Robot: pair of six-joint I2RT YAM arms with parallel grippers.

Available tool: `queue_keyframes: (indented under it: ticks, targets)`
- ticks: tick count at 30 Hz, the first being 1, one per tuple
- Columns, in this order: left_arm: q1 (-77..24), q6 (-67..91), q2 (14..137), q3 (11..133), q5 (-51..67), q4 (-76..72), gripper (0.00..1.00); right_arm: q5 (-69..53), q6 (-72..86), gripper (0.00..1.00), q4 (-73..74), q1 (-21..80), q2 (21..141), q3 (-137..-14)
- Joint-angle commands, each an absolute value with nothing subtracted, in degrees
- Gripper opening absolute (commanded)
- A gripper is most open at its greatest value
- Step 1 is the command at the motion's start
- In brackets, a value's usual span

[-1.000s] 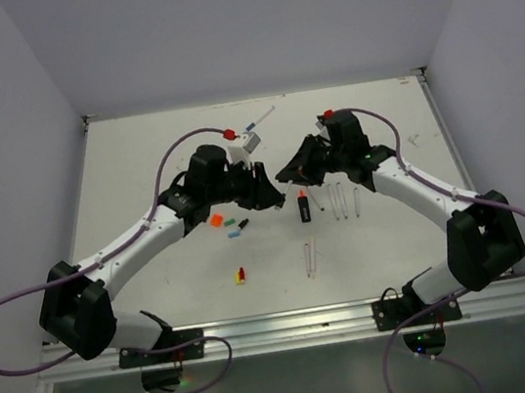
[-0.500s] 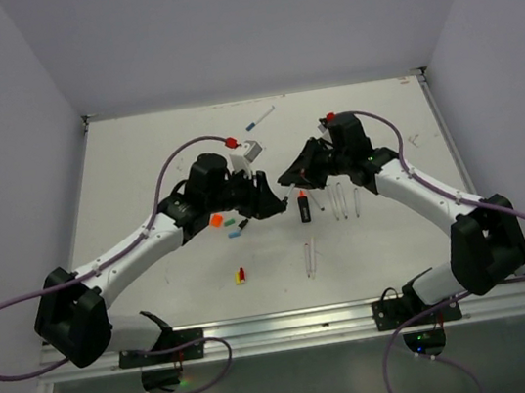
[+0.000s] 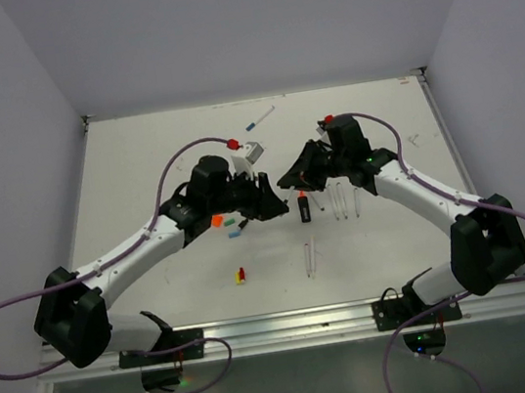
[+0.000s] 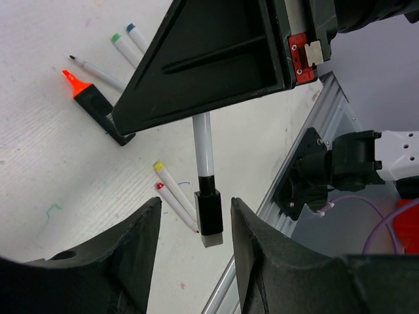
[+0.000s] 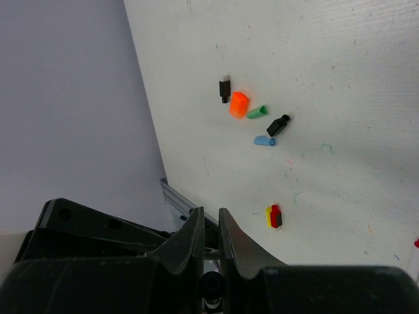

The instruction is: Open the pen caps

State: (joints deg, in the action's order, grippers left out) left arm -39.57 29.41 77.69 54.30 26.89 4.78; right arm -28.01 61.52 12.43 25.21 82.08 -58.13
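I need to grab only the black cap (image 4: 210,214) by its sides with my left gripper next, so that the pen opens. I should leave the white body of the pen to my right gripper.
My right gripper (image 3: 286,179) is shut on a thin white pen (image 4: 203,147) and holds it in the air; the barrel's end shows deep between its fingers (image 5: 211,288). The pen's black cap (image 4: 210,214) sits on the free end, between the fingers of my left gripper (image 4: 195,226), which is open with a gap on each side of the cap. Loose pen caps lie on the table: orange (image 5: 239,104), green (image 5: 257,112), blue (image 5: 264,140), two black (image 5: 277,125), and red with yellow (image 5: 273,216).
A black highlighter (image 3: 303,208) with a bare orange tip lies below the grippers, with thin pens (image 3: 342,199) to its right and two more (image 3: 310,258) nearer the front. A blue-capped pen (image 3: 259,118) lies at the back. A metal rail (image 3: 291,323) runs along the front edge.
My left gripper has shifted a little right and toward the front, and its jaws have closed in slightly around the black cap. The right gripper still holds the pen in the same place.
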Motion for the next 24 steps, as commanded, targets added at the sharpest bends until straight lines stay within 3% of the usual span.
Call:
queue_keyframes:
  ticks: [1,7,15,16,17,19,24]
  targets:
    - [-40.9,29.0,78.6,56.3,27.0,4.2,0.49,-28.3,61.5,0.0,11.9,25.6,80.5,-59.2]
    - [-42.3,27.4,79.2,57.3,25.9,6.9,0.46,-28.5,61.6,0.0,11.5,25.7,80.6,-59.7]
    - [-42.4,26.9,80.0,59.5,26.3,7.3,0.31,-28.3,61.6,0.0,11.2,26.5,80.2,-58.9]
    - [-42.4,26.6,80.1,59.7,27.0,7.3,0.27,-28.3,61.5,0.0,11.2,26.6,80.2,-58.9]
    - [-42.4,26.5,80.5,60.1,27.5,7.3,0.15,-28.3,61.5,0.0,11.2,26.7,80.2,-59.0]
    - [-42.4,25.8,80.9,60.6,29.4,7.6,0.01,-28.6,61.0,0.0,11.2,26.7,80.2,-59.2]
    - [-42.3,24.9,79.2,58.1,41.5,1.2,0.0,-32.3,60.0,0.0,7.7,26.7,80.2,-59.6]
